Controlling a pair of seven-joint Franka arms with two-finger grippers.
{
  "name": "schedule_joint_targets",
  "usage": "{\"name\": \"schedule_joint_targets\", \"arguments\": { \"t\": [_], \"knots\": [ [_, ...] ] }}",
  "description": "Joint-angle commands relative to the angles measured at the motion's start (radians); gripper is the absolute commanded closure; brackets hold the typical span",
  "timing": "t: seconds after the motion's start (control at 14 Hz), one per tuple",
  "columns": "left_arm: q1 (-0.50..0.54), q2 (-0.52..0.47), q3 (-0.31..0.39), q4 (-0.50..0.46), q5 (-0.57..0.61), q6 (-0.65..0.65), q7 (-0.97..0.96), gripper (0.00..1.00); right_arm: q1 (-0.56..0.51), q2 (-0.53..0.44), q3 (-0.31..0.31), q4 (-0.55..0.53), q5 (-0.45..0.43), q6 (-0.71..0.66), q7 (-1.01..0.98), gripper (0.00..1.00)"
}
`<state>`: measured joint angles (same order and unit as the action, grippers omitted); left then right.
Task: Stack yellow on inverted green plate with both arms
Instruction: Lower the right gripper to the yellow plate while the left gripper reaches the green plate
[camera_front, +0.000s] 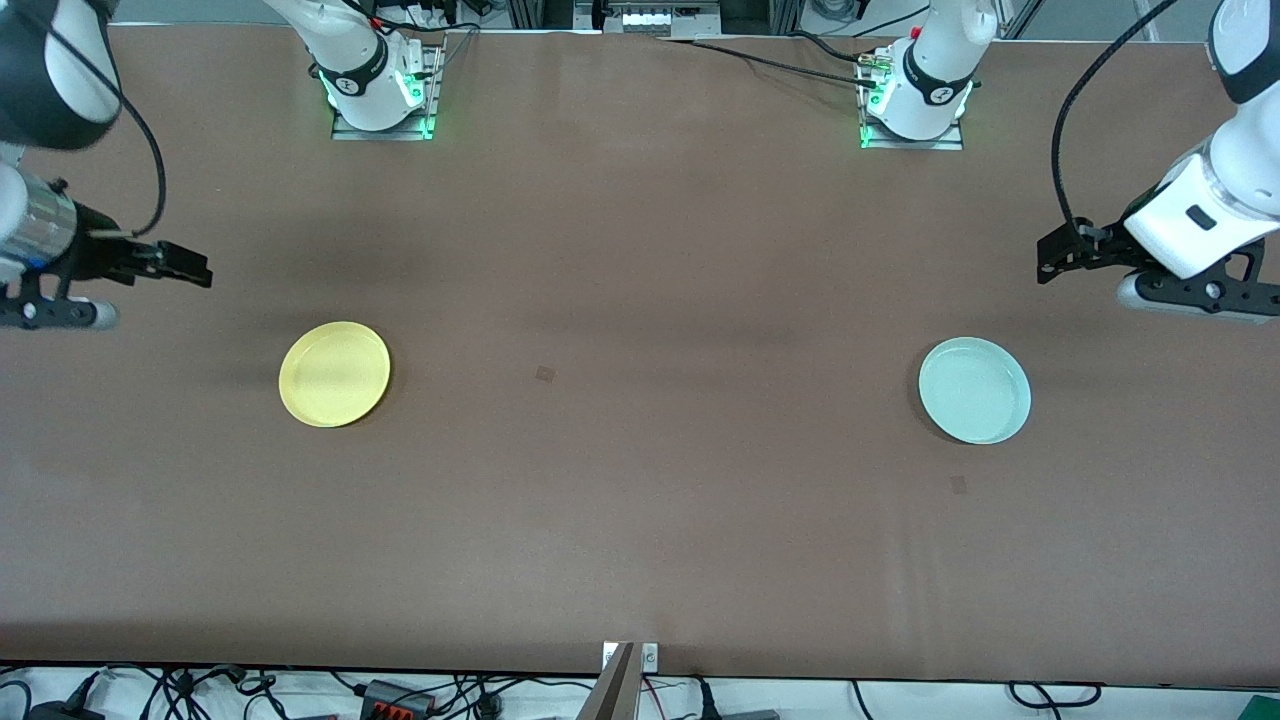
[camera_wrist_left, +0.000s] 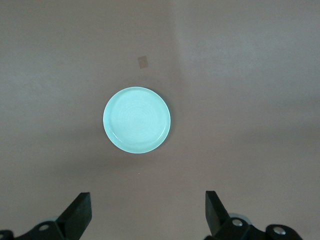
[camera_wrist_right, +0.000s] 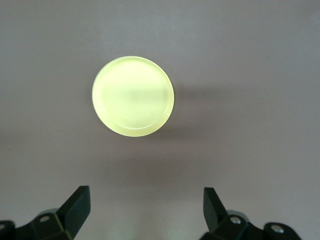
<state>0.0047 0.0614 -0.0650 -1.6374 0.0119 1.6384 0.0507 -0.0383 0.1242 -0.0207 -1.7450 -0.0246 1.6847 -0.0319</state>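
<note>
Next, the left gripper grabs the green plate by its rim to invert it to carry the yellow plate.
The yellow plate lies flat on the brown table toward the right arm's end, hollow side up; it also shows in the right wrist view. The pale mint-green plate lies flat toward the left arm's end, apparently hollow side up; it also shows in the left wrist view. My right gripper hangs open and empty in the air over the table's end beside the yellow plate; its own view shows it too. My left gripper hangs open and empty over the table's end beside the green plate, and shows in its own view as well.
The two arm bases stand along the table's edge farthest from the front camera. Two small dark square marks lie on the table cover. A wide stretch of bare table separates the plates.
</note>
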Motion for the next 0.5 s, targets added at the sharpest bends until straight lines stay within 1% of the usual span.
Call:
{"name": "schedule_joint_targets", "arguments": {
  "t": [0.0, 0.14, 0.29, 0.43],
  "knots": [
    [0.041, 0.081, 0.002, 0.056, -0.017, -0.008, 0.014, 0.00, -0.018, 0.084, 0.004, 0.019, 0.009, 0.018, 0.007, 0.00],
    [0.092, 0.150, 0.004, 0.112, -0.013, -0.012, 0.024, 0.00, -0.031, 0.142, 0.005, 0.019, 0.011, 0.036, 0.006, 0.00],
    [0.127, 0.201, 0.002, 0.114, -0.017, -0.011, 0.043, 0.00, -0.040, 0.198, 0.005, 0.019, 0.012, 0.047, 0.004, 0.00],
    [0.159, 0.271, 0.002, 0.110, -0.017, -0.002, 0.061, 0.00, -0.044, 0.253, 0.004, 0.019, 0.011, 0.056, 0.003, 0.00]
  ]
}}
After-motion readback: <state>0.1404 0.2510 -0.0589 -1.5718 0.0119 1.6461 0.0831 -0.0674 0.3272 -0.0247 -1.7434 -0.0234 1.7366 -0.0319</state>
